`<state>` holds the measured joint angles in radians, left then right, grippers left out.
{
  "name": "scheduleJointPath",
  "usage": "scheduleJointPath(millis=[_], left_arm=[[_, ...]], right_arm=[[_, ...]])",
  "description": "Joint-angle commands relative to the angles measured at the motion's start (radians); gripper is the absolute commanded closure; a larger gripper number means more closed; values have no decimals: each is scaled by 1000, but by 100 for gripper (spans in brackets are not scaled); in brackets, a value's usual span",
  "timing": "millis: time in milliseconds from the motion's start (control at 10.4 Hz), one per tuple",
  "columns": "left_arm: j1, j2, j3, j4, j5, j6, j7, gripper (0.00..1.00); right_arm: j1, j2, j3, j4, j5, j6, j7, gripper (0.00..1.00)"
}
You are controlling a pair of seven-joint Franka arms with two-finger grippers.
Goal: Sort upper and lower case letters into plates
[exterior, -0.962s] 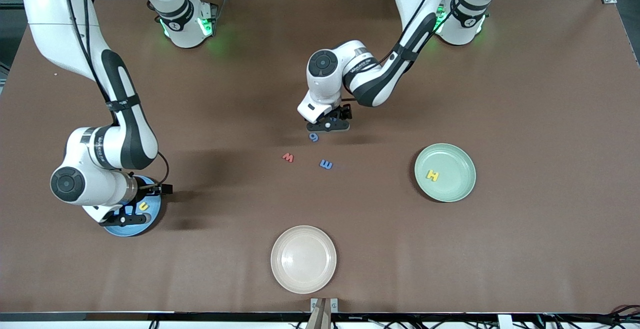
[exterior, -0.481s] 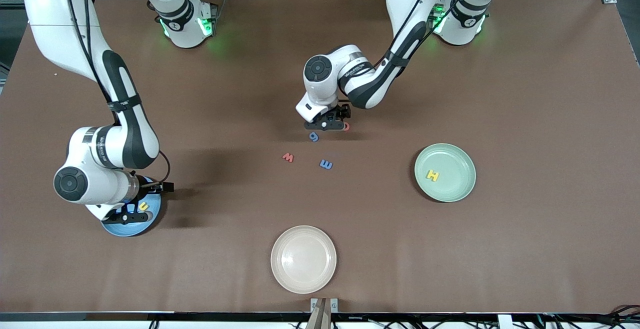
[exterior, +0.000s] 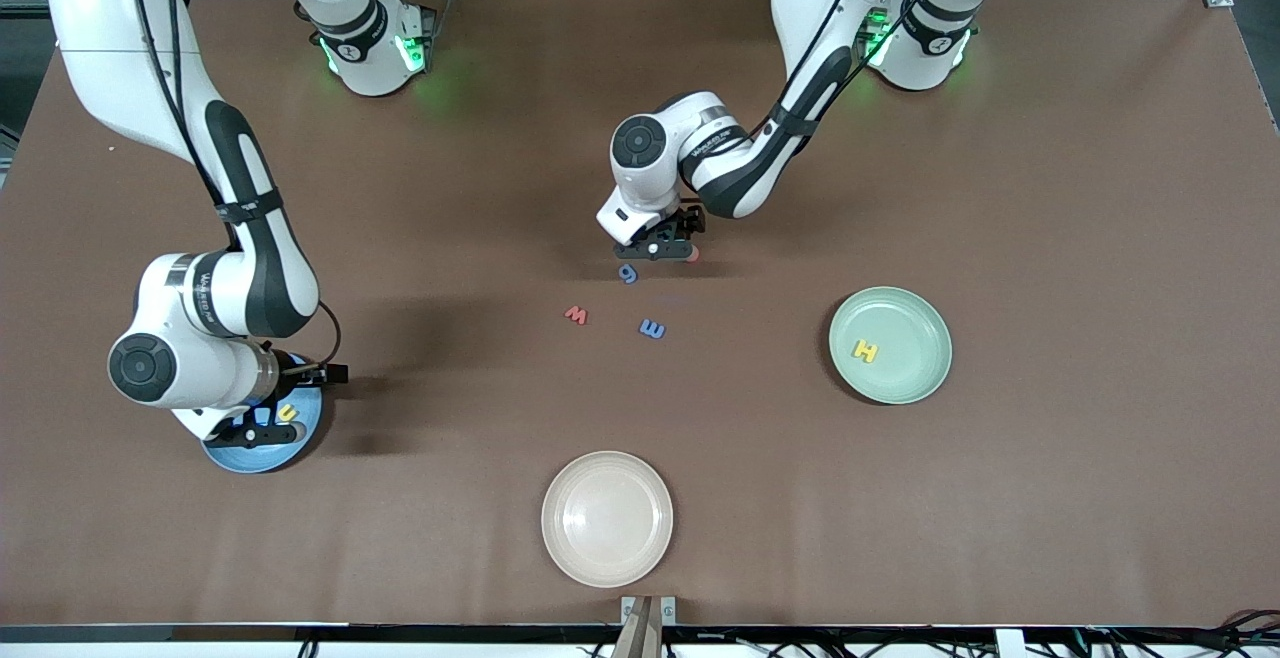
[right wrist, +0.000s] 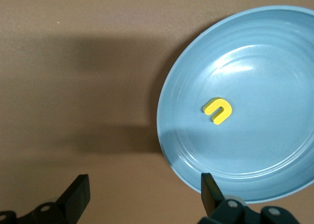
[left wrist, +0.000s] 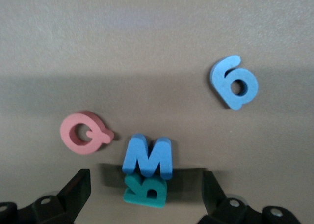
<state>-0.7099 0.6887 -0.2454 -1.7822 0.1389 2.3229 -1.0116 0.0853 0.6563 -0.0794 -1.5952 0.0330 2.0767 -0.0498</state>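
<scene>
My left gripper's fingers are beside the teal R, low at the tabletop, and closing would catch the R, so my left gripper closes on it next.
My left gripper hangs low over the middle of the table, open. In the left wrist view a teal R lies between its fingers, and a blue M overlaps the R's edge. A red Q and a blue 6-shaped letter lie close by. A red w and a blue letter lie nearer the front camera. The pale green plate holds a yellow H. The blue plate holds a yellow u. My right gripper is open and empty at that plate's rim.
A cream-beige plate sits empty near the front edge of the table. The blue plate lies toward the right arm's end, the green one toward the left arm's end. Bare brown table surrounds them.
The left wrist shifted slightly over the letter cluster, uncovering the red Q beside the gripper. The right arm sank a little over the blue plate's rim.
</scene>
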Motion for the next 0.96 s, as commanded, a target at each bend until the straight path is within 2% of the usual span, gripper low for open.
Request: scheduleJointPath(millis=[0,96,192,289,674,770,866], left_arm=[[-3,-12,-2,-23,-33,-7,-25,0],[-3,-14,-5,-28,-32,-7,-28,1],[-3,-12,-5,-26,-32,-7,-27,13],[-3,-12,-5,-26,-32,-7,-19,31],[-5,-14,-5,-23,-32,-7,-27,36],[-8,-14,-5,-23,-32,-7,-27,44],[-8,-14,-6,-22,-32,-7,-28,59]], right_arm=[[-6,-35,7,-43,7,16,10,0],[-6,-35,7,-43,7,16,10,0],[-6,-35,7,-43,7,16,10,0],[-6,-35,7,-43,7,16,10,0],[4,-35,9,-42,7,14,47,0],[23,-35,10,-42,7,14,85,0],[45,-37,9,-42,7,14,126,0]])
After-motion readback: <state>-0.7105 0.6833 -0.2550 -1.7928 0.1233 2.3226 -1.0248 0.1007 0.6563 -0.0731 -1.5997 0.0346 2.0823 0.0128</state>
